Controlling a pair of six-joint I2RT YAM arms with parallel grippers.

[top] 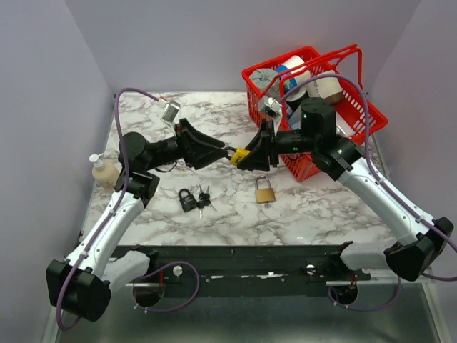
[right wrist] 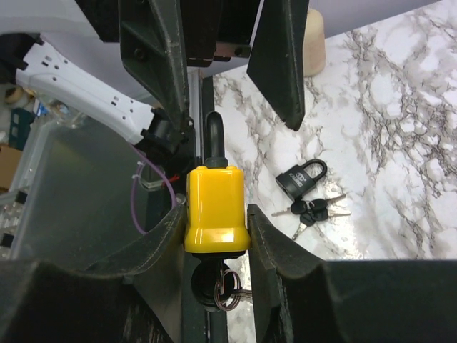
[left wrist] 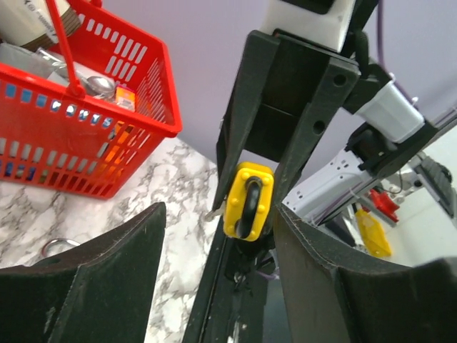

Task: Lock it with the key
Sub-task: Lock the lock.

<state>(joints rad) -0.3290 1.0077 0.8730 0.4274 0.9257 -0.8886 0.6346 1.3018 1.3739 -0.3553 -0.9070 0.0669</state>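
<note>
I need to grab the yellow padlock by its black shackle [top: 229, 151] [left wrist: 249, 208] next with my left gripper. The key in the padlock's bottom then stays free for locking.
A yellow padlock [top: 240, 156] hangs in the air over the middle of the table, held by its body in my right gripper [top: 253, 155]. In the right wrist view the padlock [right wrist: 216, 207] sits squeezed between the fingers. Its black shackle [right wrist: 214, 136] points away, and a black-headed key with a ring [right wrist: 218, 286] sticks out of its underside. My left gripper [top: 218, 151] faces it, open. Its fingers [right wrist: 278, 64] stand on either side of the shackle end without gripping. In the left wrist view the padlock [left wrist: 248, 200] shows end-on beyond the wide-apart fingers [left wrist: 100, 279].
A black padlock with a bunch of keys [top: 191, 199] and a brass padlock [top: 265, 191] lie on the marble table [top: 214, 221] below the grippers. A red basket [top: 314, 93] full of items stands at the back right. A small bottle [top: 103, 170] stands at the left edge.
</note>
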